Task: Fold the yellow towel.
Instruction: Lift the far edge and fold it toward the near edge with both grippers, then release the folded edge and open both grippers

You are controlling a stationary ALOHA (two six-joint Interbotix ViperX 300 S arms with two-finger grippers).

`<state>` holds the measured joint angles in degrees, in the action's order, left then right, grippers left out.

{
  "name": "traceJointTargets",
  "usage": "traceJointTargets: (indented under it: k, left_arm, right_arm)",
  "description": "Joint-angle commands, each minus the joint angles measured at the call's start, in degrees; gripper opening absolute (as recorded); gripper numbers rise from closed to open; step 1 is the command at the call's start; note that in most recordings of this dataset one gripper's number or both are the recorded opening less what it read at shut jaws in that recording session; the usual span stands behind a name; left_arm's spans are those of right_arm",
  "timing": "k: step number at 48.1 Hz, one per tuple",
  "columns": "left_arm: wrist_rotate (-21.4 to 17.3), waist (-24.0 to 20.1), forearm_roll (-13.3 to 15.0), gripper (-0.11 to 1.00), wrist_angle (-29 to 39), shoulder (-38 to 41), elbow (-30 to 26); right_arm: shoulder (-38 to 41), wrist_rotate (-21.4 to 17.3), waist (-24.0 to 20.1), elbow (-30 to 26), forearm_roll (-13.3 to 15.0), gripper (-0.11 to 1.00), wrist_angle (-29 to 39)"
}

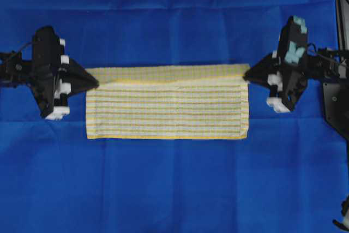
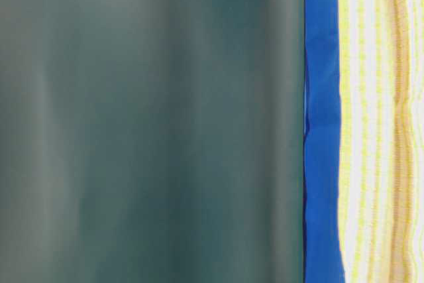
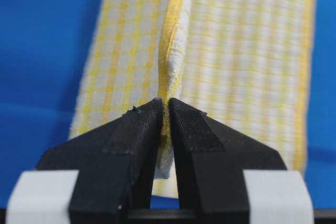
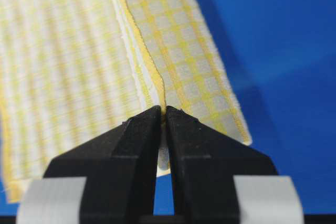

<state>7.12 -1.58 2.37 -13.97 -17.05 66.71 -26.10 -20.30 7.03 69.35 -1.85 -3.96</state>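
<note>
The towel's pinched hemmed edge (image 4: 149, 66) hangs above the towel's lower layer (image 4: 197, 72) in the right wrist view. My right gripper should keep holding the edge and move it about 8 cm toward the towel's near edge and about 2 cm down before it lets go.
The yellow towel (image 1: 166, 107) lies across the middle of the blue cloth, with a narrow strip along its far side turned over toward the near part. My left gripper (image 1: 97, 84) is shut on the towel's hemmed edge at the left end; in the left wrist view the yellow towel (image 3: 236, 66) runs away from the shut left gripper (image 3: 165, 103). My right gripper (image 1: 245, 76) is shut on the same edge at the right end. The right wrist view shows the yellow towel (image 4: 68, 61) pinched in the right gripper (image 4: 163, 109). The table-level view shows only a strip of yellow towel (image 2: 377, 124).
A large plain blue cloth (image 1: 174, 15) covers the whole table around the towel. A dark frame part (image 1: 341, 4) stands at the right edge. Most of the table-level view is filled by a blurred dark green surface (image 2: 152, 124).
</note>
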Motion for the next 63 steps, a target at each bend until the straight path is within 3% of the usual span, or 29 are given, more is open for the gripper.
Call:
traceJointTargets:
  k: [1, 16, 48, 51, 55, 59, 63]
  left_arm:
    - [0.97, 2.72, 0.09, 0.05, -0.18, -0.62, -0.44]
    - [2.29, 9.58, 0.09, 0.05, -0.18, -0.09, -0.62]
    - [2.29, 9.76, 0.09, 0.06, 1.49, 0.26, -0.97]
    - [2.29, 9.76, 0.00, 0.14, 1.49, 0.26, -0.88]
    - [2.29, 9.76, 0.09, 0.34, 1.49, 0.26, -0.97]
    - [2.20, 9.76, 0.09, 0.56, 1.49, 0.09, -0.88]
    - [2.02, 9.76, 0.09, 0.61, 1.49, -0.26, -0.97]
  right_arm:
    - [-0.53, -0.62, -2.02, -0.26, -0.09, 0.04, 0.18]
    - [0.35, -3.25, -8.61, -0.62, -0.09, 0.04, 0.35]
    - [5.80, -3.60, -12.48, -3.60, -0.09, 0.04, 1.05]
    - [5.80, -3.60, -12.92, -3.87, -0.09, 0.05, 0.97]
    - [5.80, -3.60, -14.15, -4.39, -0.09, 0.17, 0.79]
    - [5.80, -3.60, -15.12, -5.27, -0.09, 0.42, 0.79]
    - [5.80, -3.60, -15.38, -5.80, -0.09, 0.68, 1.14]
